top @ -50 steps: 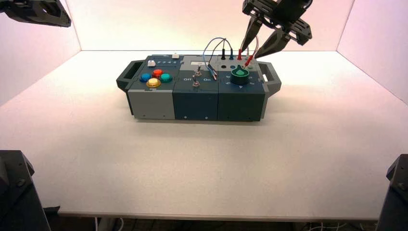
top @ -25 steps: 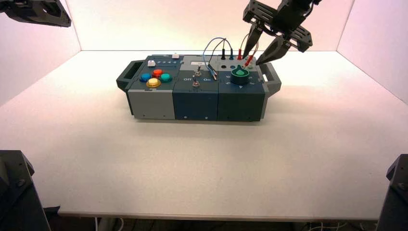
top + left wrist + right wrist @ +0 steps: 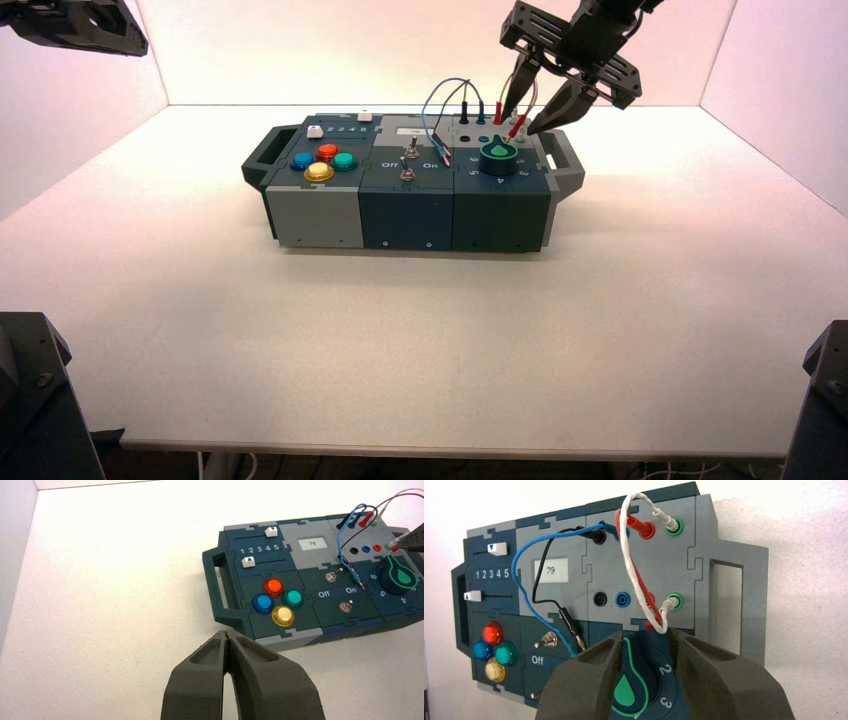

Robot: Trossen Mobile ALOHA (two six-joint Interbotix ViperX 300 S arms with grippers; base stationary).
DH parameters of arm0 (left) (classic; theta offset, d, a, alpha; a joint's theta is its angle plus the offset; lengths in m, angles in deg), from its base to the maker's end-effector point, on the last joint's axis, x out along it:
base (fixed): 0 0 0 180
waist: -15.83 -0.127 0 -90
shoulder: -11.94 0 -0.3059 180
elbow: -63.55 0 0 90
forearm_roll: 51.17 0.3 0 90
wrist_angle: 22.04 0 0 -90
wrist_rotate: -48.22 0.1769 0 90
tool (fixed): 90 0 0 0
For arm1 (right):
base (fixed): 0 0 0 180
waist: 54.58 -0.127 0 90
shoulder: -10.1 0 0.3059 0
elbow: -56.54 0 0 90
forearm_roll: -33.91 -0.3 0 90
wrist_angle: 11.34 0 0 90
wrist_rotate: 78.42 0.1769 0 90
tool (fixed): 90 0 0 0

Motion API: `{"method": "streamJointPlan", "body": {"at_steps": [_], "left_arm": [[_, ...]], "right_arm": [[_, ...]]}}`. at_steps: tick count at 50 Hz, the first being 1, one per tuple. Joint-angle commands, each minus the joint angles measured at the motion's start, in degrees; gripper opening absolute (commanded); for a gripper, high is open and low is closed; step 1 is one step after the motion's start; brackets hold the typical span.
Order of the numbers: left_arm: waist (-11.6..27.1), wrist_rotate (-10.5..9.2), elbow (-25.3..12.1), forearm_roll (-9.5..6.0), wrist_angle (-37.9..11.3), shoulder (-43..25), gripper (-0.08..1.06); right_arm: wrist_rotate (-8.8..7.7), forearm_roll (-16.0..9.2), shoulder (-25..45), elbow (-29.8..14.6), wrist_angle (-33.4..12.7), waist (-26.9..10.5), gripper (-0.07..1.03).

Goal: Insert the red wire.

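Observation:
The robot needs to grab the red wire's stiff loose plug with its right gripper next, because the cable bends slack behind the white wire.
The red wire (image 3: 640, 527) has one red plug seated in the box's back row of sockets. It runs behind the pale white wire (image 3: 625, 550) to its other red plug (image 3: 652, 625), which lies loose by the green-marked knob (image 3: 624, 680). My right gripper (image 3: 645, 636) is open, with its fingertips on either side of that loose plug and not touching it. From above, the right gripper (image 3: 522, 118) hovers over the red plugs (image 3: 517, 127) at the box's right rear. My left gripper (image 3: 227, 635) is shut and empty, parked high at the far left (image 3: 70, 25).
The box (image 3: 320, 215) stands mid-table with a handle at each end. A blue wire (image 3: 524, 590) and a black wire (image 3: 541, 587) arch over the display reading 79 (image 3: 550, 570). Coloured buttons (image 3: 274, 600), two sliders (image 3: 248, 562) and toggle switches (image 3: 330, 576) fill the left and middle.
My right gripper has dropped slightly toward the loose red plug and its fingers have drawn in a little. The left arm has not moved.

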Motion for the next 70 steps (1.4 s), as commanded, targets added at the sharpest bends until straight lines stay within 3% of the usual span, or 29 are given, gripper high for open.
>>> {"method": "streamJointPlan", "body": {"at_steps": [1, 39, 70], "left_arm": [[0.4, 0.18, -1.8, -0.18, 0.4, -0.1, -0.03], [1.0, 0.18, -1.8, -0.18, 0.4, -0.3, -0.03], [1.1, 0.18, -1.8, -0.18, 0.5, -0.3, -0.03]], "right_arm": [[0.26, -0.4, -0.3, -1.7, 0.5, -0.2, 0.45], [0.88, -0.3, 1.9, -3.6, 1.0, 0.1, 0.37], [0.44, 1.1, 1.8, -2.5, 1.8, 0.1, 0.04]]}}
